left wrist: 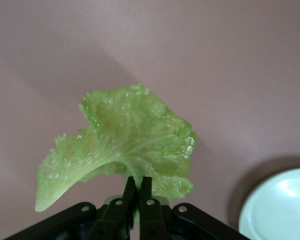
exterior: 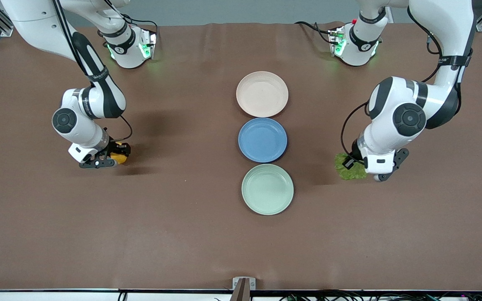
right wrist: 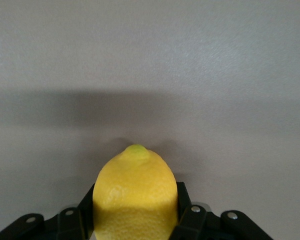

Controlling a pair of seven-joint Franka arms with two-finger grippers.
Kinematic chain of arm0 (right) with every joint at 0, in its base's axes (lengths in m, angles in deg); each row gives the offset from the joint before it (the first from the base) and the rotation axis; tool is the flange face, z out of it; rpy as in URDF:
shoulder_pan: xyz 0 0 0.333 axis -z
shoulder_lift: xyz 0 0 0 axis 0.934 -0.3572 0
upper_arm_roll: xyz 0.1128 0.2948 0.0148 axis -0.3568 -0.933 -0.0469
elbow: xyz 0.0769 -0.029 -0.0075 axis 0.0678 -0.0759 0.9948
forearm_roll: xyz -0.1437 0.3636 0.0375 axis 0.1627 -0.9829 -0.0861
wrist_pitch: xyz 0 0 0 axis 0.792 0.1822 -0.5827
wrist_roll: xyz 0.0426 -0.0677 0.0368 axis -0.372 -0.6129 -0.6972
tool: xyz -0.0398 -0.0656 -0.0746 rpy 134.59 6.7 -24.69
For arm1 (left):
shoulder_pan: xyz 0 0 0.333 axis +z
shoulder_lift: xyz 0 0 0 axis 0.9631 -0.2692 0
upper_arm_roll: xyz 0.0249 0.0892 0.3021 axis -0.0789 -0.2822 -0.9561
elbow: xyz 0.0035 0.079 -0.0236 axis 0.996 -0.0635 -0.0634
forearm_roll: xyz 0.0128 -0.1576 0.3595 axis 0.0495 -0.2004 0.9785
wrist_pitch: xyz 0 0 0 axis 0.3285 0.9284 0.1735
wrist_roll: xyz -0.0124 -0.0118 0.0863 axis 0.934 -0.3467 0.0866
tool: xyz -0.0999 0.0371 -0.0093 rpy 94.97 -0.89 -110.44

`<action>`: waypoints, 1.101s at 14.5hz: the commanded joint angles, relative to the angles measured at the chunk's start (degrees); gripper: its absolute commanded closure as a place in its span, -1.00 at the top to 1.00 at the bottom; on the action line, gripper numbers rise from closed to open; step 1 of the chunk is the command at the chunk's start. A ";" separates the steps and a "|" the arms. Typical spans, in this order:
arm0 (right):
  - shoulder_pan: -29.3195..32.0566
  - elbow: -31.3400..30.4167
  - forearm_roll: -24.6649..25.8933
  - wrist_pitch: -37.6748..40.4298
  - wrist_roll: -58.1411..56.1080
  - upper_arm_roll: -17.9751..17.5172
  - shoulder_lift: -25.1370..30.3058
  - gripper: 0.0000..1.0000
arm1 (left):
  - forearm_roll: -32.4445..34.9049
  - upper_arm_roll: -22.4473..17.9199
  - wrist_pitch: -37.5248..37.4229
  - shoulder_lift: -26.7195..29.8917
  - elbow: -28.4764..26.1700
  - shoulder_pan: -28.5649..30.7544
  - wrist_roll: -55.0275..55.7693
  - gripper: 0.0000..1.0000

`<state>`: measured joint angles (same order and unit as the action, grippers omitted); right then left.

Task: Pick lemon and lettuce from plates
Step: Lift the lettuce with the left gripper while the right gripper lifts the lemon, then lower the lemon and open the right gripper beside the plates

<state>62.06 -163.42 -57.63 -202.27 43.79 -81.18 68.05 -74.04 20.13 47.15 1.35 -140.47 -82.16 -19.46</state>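
Note:
I need to keep holding the lettuce with my left gripper and should lower it about 12 cm before letting go. The lettuce (exterior: 347,170) (left wrist: 135,130) is hanging above the brown table, and its shadow is far away from the leaf.
My right gripper (exterior: 116,159) is shut on the yellow lemon (exterior: 121,158), low over the bare brown table toward the right arm's end. In the right wrist view the lemon (right wrist: 134,192) fills the gap between the fingers of that gripper (right wrist: 135,205). My left gripper (exterior: 353,164) is shut on the crinkled green lettuce (exterior: 347,170), well above the table beside the mint plate (exterior: 267,189). In the left wrist view the gripper (left wrist: 138,186) pinches the leaf (left wrist: 122,140) near its lower edge. The beige-pink plate (exterior: 262,93) and the mint plate hold nothing.
A blue plate (exterior: 262,139), also with nothing on it, lies between the beige-pink and mint plates in a row at the table's middle. The mint plate's rim (left wrist: 277,210) shows in the left wrist view. The two arm bases stand along the table edge farthest from the front camera.

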 commanded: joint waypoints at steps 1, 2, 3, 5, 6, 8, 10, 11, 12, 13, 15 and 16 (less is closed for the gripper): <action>1.04 -1.30 -1.10 -0.23 -1.86 -1.08 1.07 -0.98 | -0.17 0.64 8.94 3.21 -9.60 1.97 -2.92 -0.99; 0.86 -1.48 -1.10 -0.23 -1.86 -1.08 1.07 -0.98 | -0.17 0.64 12.62 3.12 -11.88 2.76 -4.15 -0.99; 0.77 -1.57 -1.10 -0.23 -1.95 -1.17 0.98 -0.98 | -0.17 0.64 15.36 2.95 -13.64 3.03 -4.94 -0.98; 0.95 -1.83 -1.27 -0.23 -1.87 -2.57 0.98 -0.96 | -0.17 0.64 19.41 2.60 -16.90 3.21 -6.00 -0.98; 1.03 -1.83 -1.28 -0.23 -1.86 -2.84 0.98 -0.95 | -0.17 0.64 20.73 2.51 -18.13 3.56 -6.87 -0.98; 0.68 -1.83 -1.28 -0.23 -1.86 -3.19 0.90 -0.94 | -0.17 0.55 22.67 2.07 -20.07 3.91 -9.15 -0.98; 1.03 -1.83 -1.28 -0.23 -1.86 -4.07 0.90 -0.94 | -0.17 0.46 23.73 1.45 -21.39 3.91 -11.27 -0.98; 1.03 -1.83 -1.28 -0.05 -1.95 -4.07 0.90 -0.92 | -0.17 0.46 24.34 1.10 -21.66 4.26 -11.71 -0.97; 1.12 -1.83 -1.28 0.30 -1.87 -4.07 0.90 -0.74 | -0.17 0.55 24.79 0.40 -21.66 5.05 -11.98 -0.97; 1.12 -1.83 -1.28 0.39 -1.78 -4.07 0.90 -0.16 | -0.17 0.55 25.05 -0.04 -21.66 5.05 -12.07 -0.95; 1.30 -1.74 -1.45 0.48 -1.78 -4.07 0.98 1.00 | -0.08 0.46 25.58 -0.92 -21.66 5.05 -13.03 -0.94; 1.39 -1.57 -1.45 0.65 -1.69 -4.07 1.07 1.00 | -0.08 0.46 25.76 -1.01 -21.75 5.14 -13.82 -0.93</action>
<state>62.09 -163.94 -58.11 -201.86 43.22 -84.23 67.99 -74.04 20.14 71.45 0.71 -161.76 -77.62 -31.38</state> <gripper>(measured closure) 0.229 0.938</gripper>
